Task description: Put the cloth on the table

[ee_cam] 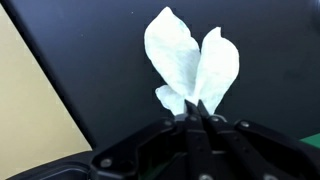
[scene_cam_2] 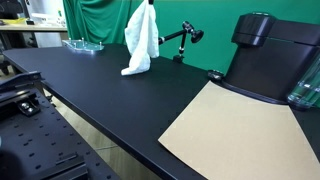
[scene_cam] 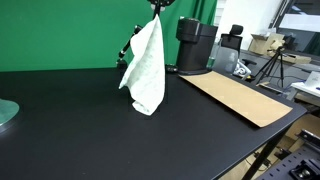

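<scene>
The cloth [scene_cam: 129, 77] still hangs from my gripper over the open tabletop, so I need to shift the cloth about 8 cm toward the tan board and lower it about 3 cm before my gripper releases it.
A white cloth [scene_cam: 145, 68] hangs from my gripper [scene_cam: 156, 12] over the black table [scene_cam: 90, 135]. Its lower end just reaches the table top in both exterior views, and it also shows in an exterior view [scene_cam_2: 140, 42]. In the wrist view the gripper [ee_cam: 195, 112] is shut on the cloth [ee_cam: 190, 60], which hangs down below the fingers in two lobes. The gripper in an exterior view [scene_cam_2: 150, 3] is mostly cut off by the top edge.
A tan cardboard sheet [scene_cam: 235, 97] lies on the table beside a black machine [scene_cam: 195, 45]. A clear glass dish [scene_cam_2: 84, 44] sits at the table's far end. A black jointed stand [scene_cam_2: 182, 38] is behind the cloth. A green curtain [scene_cam: 60, 30] hangs at the back.
</scene>
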